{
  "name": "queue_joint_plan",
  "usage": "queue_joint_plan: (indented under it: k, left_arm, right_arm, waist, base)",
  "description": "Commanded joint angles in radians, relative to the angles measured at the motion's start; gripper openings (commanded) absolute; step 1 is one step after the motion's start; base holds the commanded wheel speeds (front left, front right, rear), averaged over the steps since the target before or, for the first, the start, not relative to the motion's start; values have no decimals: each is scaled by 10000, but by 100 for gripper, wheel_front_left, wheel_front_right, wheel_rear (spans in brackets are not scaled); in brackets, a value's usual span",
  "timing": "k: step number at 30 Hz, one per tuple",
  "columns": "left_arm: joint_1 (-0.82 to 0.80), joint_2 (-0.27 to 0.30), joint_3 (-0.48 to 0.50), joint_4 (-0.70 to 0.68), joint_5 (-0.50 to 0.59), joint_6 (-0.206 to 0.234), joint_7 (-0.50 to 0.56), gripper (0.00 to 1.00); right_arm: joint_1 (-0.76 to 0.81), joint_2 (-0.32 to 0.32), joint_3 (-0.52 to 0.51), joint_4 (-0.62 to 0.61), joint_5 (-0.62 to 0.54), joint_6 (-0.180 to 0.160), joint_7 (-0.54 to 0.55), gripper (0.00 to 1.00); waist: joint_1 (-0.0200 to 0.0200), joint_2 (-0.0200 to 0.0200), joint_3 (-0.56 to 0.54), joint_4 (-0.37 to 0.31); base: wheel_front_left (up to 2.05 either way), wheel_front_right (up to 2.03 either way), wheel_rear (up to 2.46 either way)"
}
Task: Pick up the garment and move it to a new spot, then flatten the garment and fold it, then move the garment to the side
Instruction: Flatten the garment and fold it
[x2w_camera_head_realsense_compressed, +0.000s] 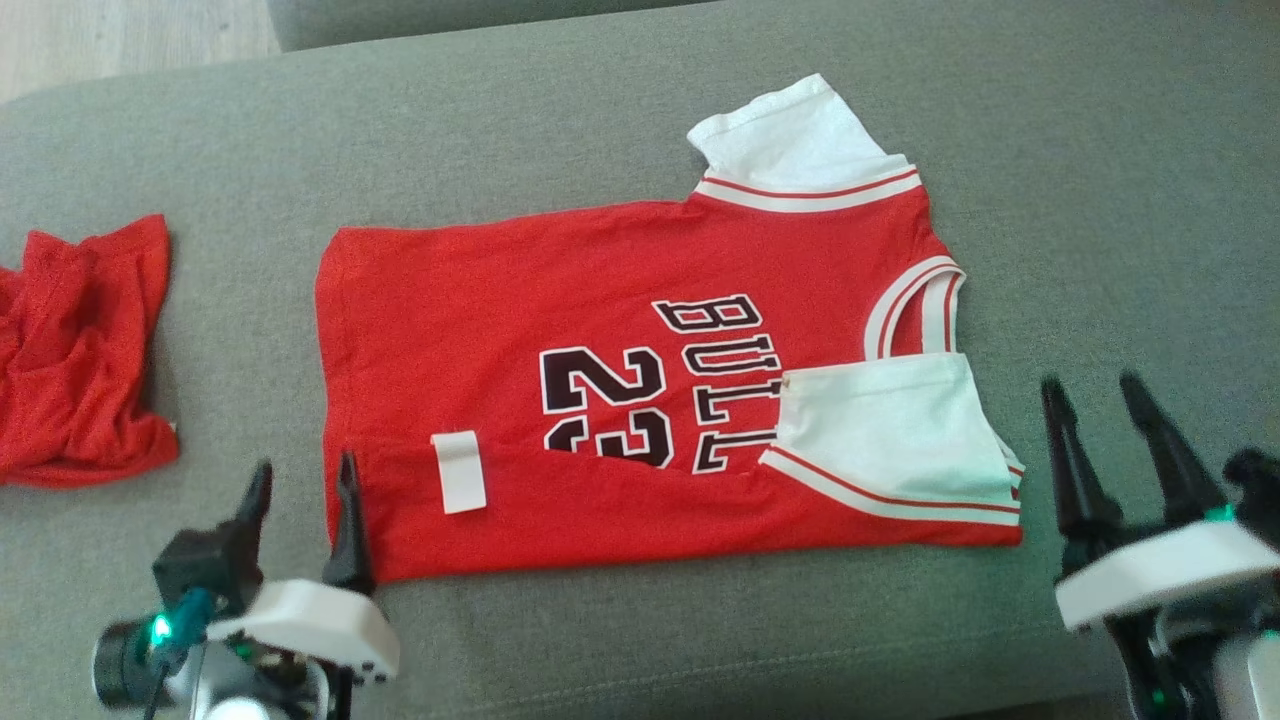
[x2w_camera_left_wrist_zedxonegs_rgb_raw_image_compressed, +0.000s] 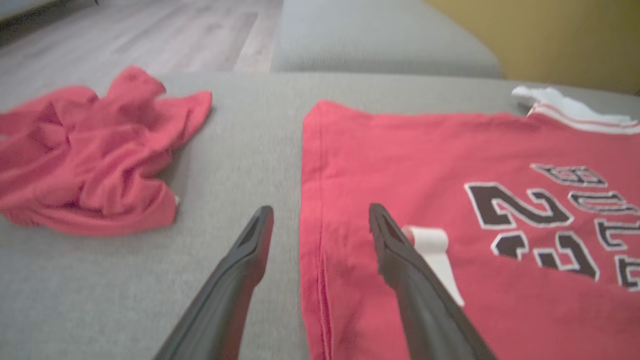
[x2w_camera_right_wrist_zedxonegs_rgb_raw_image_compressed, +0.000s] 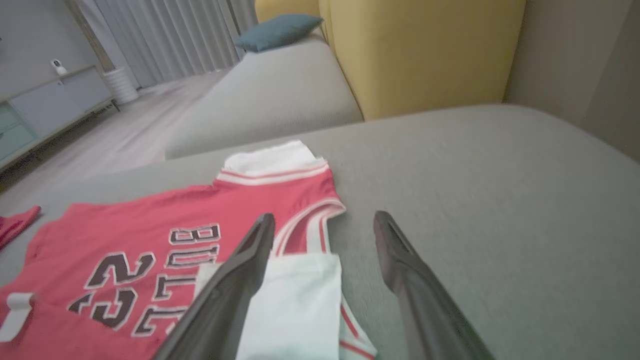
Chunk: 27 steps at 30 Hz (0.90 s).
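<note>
I should next pick up the garment with my left gripper by the hem corner away from its folded side. The hem's edge lifts slightly there, while the garment's body lies flat.
The garment, a red jersey with black "23" lettering, white sleeves and white stripe trim, lies flat on the grey cushion. Its near edge is folded up over the number, and a white label shows on the fold. One white sleeve lies folded onto the chest. My left gripper stands open at the garment's near left corner, one finger above the cloth. My right gripper is open just right of the folded sleeve. In the right wrist view my right gripper is open at the folded sleeve's right edge.
A crumpled red cloth lies on the cushion to the left, apart from the garment; it is also in the left wrist view. Bare grey cushion extends to the right and behind. A yellow backrest and a blue pillow stand beyond.
</note>
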Motion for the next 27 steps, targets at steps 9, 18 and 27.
queue_joint_plan:
  k: [9, 18, 27]
  left_arm:
    - [-1294, 102, 83, -969, 789, 286, -1160, 100]
    - [-1478, 160, -7, -955, 888, 362, -1051, 100]
    - [-2801, 265, -134, -188, 599, -128, -652, 100]
  right_arm:
    - [-1203, -407, 861, -952, -361, 39, -434, 100]
    - [-1410, -427, 1093, -908, -344, 39, -428, 100]
    - [-1637, -379, 1007, -914, -167, 39, -478, 100]
  waist:
    - [0, -1, -50, -32]
    - [0, -1, 82, -22]
    - [0, -1, 688, 29]
  base:
    - [0, 0, 0]
    - [0, 0, 0]
    - [0, 0, 0]
